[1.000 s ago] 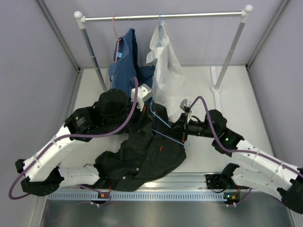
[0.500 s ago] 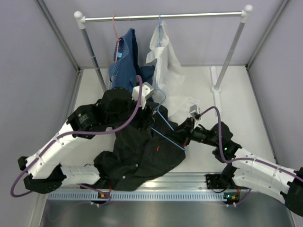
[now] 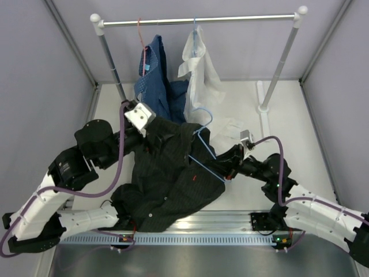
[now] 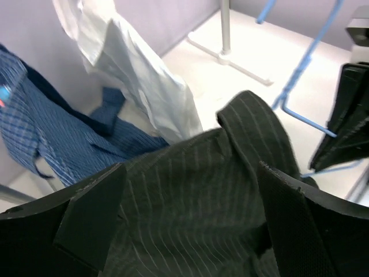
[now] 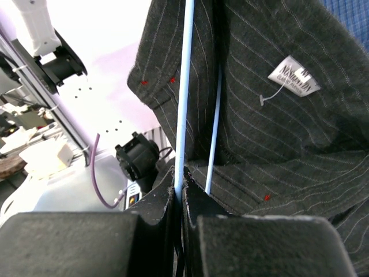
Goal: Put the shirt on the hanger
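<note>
The shirt's collar and the hanger should be grabbed together below the hook by my left gripper next, so my right gripper can let go of the wire arm.
The black pinstriped shirt [image 3: 173, 179] lies crumpled on the table between the arms, its collar end towards the rail. The light-blue hanger [image 3: 203, 130] runs through it, with the hook poking out at the top and one wire arm showing across the cloth. My right gripper [image 3: 229, 166] is shut on a hanger wire [image 5: 185, 86] at the shirt's right edge; the shirt's label [image 5: 293, 81] shows beside it. At the shirt's upper left my left gripper [image 3: 154, 137] stands open. Its fingers [image 4: 92, 213] straddle the cloth [image 4: 196, 196] without pinching it.
A clothes rail [image 3: 196, 21] crosses the back on two posts. A blue patterned shirt [image 3: 153, 81] hangs from it on a red-orange hanger [image 3: 140, 40], and a white shirt [image 3: 199, 69] beside it. The right post's foot [image 3: 264, 107] stands on the table. Grey walls close in both sides.
My left gripper opened, let go of the shirt and drew back to the left. The shirt's collar end and the hanger's hook shifted to the right, and my right gripper barely moved, still on the wire.
</note>
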You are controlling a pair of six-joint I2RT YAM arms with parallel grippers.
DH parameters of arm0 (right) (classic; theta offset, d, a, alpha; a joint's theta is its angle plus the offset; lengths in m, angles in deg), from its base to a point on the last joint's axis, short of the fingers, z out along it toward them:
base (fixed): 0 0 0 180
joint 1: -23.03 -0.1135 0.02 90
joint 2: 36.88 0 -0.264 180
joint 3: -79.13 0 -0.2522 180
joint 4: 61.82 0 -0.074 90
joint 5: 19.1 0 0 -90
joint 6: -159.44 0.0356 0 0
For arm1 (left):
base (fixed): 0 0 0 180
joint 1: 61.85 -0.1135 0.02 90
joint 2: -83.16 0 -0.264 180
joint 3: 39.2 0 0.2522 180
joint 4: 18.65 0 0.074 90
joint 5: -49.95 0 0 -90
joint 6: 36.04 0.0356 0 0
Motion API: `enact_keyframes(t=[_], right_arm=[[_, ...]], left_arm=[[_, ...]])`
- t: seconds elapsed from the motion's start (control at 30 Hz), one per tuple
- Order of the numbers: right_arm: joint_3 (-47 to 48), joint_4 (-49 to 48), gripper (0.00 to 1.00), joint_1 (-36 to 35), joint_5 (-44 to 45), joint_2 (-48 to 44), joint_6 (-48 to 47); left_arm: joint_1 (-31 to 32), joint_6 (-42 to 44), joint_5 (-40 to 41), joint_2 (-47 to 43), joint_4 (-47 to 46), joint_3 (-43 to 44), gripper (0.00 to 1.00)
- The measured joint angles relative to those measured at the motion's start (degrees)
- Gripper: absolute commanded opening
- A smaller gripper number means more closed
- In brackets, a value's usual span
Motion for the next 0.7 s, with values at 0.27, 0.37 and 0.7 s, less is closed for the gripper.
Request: enact_keyframes(t=[0.27,0.37,0.7], right_arm=[[0.0,9.4,0.00,0.0,1.9,-9.1,-4.5],[0.0,12.6,0.00,0.0,2.1,-11.0,-5.5],[0.0,20.5,0.00,0.0,2.3,-17.4,-8.5]], left_arm=[[0.0,13.6,-12.2,3.3,-8.9,-4.7,0.90],[0.0,17.6,-19.4,4.3,-9.1,-5.2,0.78],[0.0,25.6,-28.0,8.2,-9.1,-4.7,0.64]])
